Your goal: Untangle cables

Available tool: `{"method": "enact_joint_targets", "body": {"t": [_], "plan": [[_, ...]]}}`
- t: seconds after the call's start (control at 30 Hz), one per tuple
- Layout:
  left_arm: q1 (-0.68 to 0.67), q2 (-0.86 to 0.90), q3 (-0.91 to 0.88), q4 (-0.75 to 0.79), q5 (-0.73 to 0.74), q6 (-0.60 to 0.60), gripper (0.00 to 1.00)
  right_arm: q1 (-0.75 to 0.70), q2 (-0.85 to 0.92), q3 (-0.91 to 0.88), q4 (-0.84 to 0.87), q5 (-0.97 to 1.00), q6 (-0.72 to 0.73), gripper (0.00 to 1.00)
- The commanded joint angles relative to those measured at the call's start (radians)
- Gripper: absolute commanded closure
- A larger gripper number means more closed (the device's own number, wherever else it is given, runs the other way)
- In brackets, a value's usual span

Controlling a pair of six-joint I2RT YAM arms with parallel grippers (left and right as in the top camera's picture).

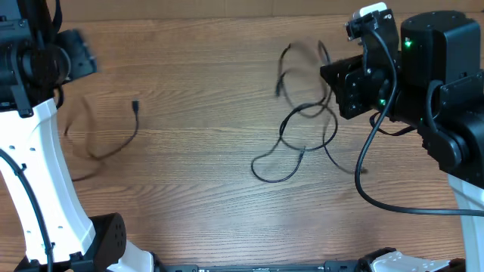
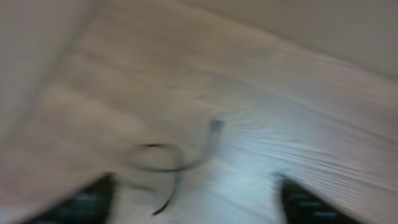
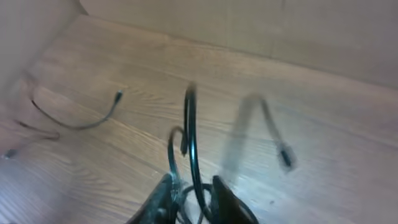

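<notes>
I should open my right gripper now, because flat open wood is below and the strands would come to rest on the tabletop.
Thin black cables (image 1: 291, 113) lie in loose crossing loops at centre right of the wooden table (image 1: 197, 189). My right gripper (image 1: 330, 87) is at their right edge. In the right wrist view its narrow jaws (image 3: 196, 200) are closed on cable strands, and one loop (image 3: 189, 130) stands up from between them. A blurred plug end (image 3: 283, 152) swings to the right. A separate cable (image 1: 113, 147) with a small plug (image 1: 135, 106) lies at the left. My left gripper (image 1: 82, 59) hovers beyond it. In the blurred left wrist view its fingers (image 2: 87, 205) are wide apart, open over that cable (image 2: 168, 167).
The white left arm base (image 1: 38, 189) stands at the front left. The black right arm body (image 1: 439, 83) and its thick wire (image 1: 370, 143) fill the right side. Bare wood separates the two cable groups.
</notes>
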Motion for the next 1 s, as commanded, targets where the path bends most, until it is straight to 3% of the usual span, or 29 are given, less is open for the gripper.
{"method": "enact_joint_targets", "body": {"t": [0.0,0.13,0.27,0.3,0.4,0.5,0.6,0.97], "plan": [[-0.063,0.005,0.002,0.049,0.431,0.127,0.00,-0.001,-0.021,0.017,0.012,0.016,-0.002,0.91],[-0.158,0.030,0.002,0.101,0.758,0.260,0.00,-0.001,-0.021,0.017,0.011,0.016,-0.002,0.92],[-0.246,0.066,0.002,0.082,0.799,0.340,0.00,-0.001,-0.021,0.017,0.011,0.016,-0.002,0.92],[-0.271,0.078,0.002,0.071,0.788,0.358,0.00,-0.001,-0.021,0.017,0.010,0.016,-0.002,0.90],[-0.322,0.113,0.002,0.052,0.653,0.339,0.00,-0.001,-0.010,0.006,-0.009,0.017,0.021,0.63],[-0.335,0.114,0.002,0.074,0.471,0.212,0.00,-0.001,0.019,-0.048,-0.029,0.016,0.066,0.55],[-0.327,0.089,0.003,0.103,0.416,0.148,0.00,-0.001,0.059,-0.158,0.011,0.020,0.097,0.48],[-0.306,-0.024,0.003,0.108,0.282,0.147,0.00,0.002,0.137,-0.668,0.284,-0.128,0.103,0.48]]}}
